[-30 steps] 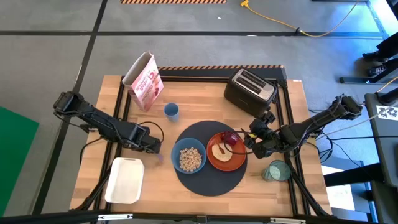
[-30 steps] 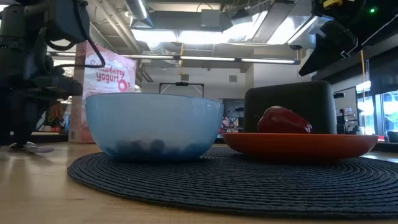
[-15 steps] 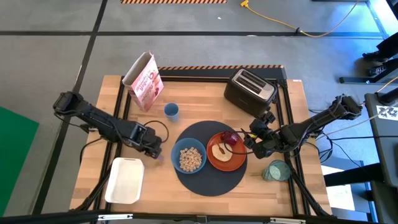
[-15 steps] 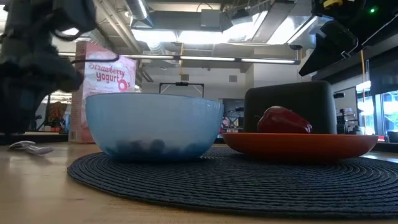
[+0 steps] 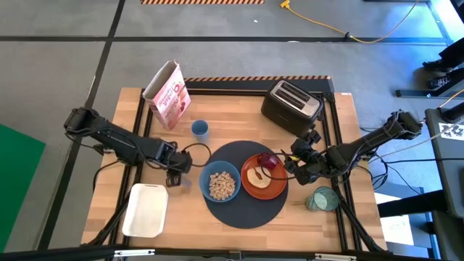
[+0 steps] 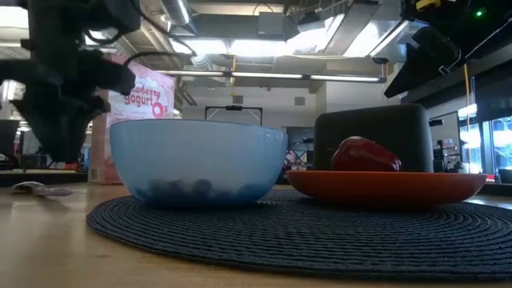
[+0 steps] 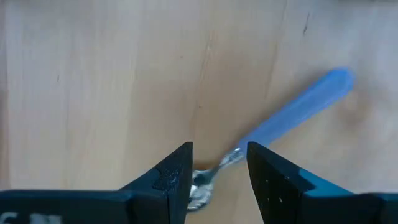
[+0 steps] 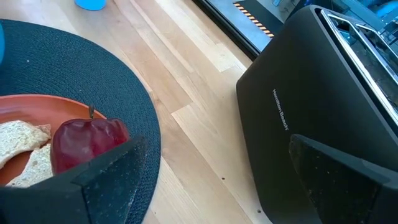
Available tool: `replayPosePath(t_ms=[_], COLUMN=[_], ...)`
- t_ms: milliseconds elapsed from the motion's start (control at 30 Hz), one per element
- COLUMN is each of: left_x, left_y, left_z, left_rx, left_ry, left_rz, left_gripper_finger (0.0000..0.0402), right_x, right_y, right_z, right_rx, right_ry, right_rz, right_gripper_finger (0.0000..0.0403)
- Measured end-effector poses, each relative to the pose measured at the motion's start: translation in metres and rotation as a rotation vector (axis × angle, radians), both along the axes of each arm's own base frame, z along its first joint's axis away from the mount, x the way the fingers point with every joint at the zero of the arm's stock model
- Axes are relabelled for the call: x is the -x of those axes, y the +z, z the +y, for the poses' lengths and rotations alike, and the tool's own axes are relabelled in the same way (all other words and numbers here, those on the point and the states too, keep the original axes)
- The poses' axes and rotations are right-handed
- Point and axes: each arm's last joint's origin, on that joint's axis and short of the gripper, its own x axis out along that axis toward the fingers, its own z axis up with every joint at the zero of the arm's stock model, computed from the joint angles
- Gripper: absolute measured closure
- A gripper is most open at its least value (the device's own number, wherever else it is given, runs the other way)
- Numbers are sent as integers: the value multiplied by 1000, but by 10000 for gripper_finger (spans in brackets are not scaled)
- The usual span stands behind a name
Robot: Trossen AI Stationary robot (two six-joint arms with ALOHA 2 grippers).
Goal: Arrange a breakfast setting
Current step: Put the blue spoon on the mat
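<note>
The metal spoon goes beside the dark round mat; my left gripper should grab the spoon by its neck [image 7: 231, 157] next.
A metal spoon with a pale blue handle [image 7: 298, 115] lies flat on the wooden table left of the dark round mat [image 5: 246, 206]; it also shows in the low view [image 6: 36, 190]. My left gripper [image 7: 219, 168] is open above it, one finger on each side of the spoon's neck, without touching it. On the mat stand a blue bowl [image 5: 220, 184] of cereal and an orange plate [image 5: 270, 188] with bread [image 5: 255, 176] and a dark red fruit [image 8: 87, 140]. My right gripper [image 5: 296, 168] is open and empty at the plate's right edge. A pale green cup [image 5: 321, 198] stands right of the mat.
A black toaster [image 5: 291, 105] stands at the far right. A cereal box [image 5: 168, 94] and a small blue cup [image 5: 200, 130] stand at the far left. A white rectangular tray [image 5: 146, 210] lies at the near left.
My left gripper has moved a little toward the table's right, toward the blue bowl. The spoon has stayed lying on the table.
</note>
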Motion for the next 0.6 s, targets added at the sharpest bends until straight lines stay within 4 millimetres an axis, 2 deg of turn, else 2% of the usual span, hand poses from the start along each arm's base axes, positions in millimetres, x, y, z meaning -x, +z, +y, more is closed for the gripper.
replayPosePath(t_ms=[267, 600], left_x=[-3, 0], left_y=[-18, -30], left_z=[0, -4], left_rx=[-44, 14], left_ry=[-205, -250], left_rz=[104, 229], left_gripper_finger=[255, 255], right_x=[0, 0], right_y=[0, 0], right_z=[0, 0], right_rx=[-1, -2], right_ry=[0, 1], right_rz=[-3, -2], right_gripper_finger=[20, 20])
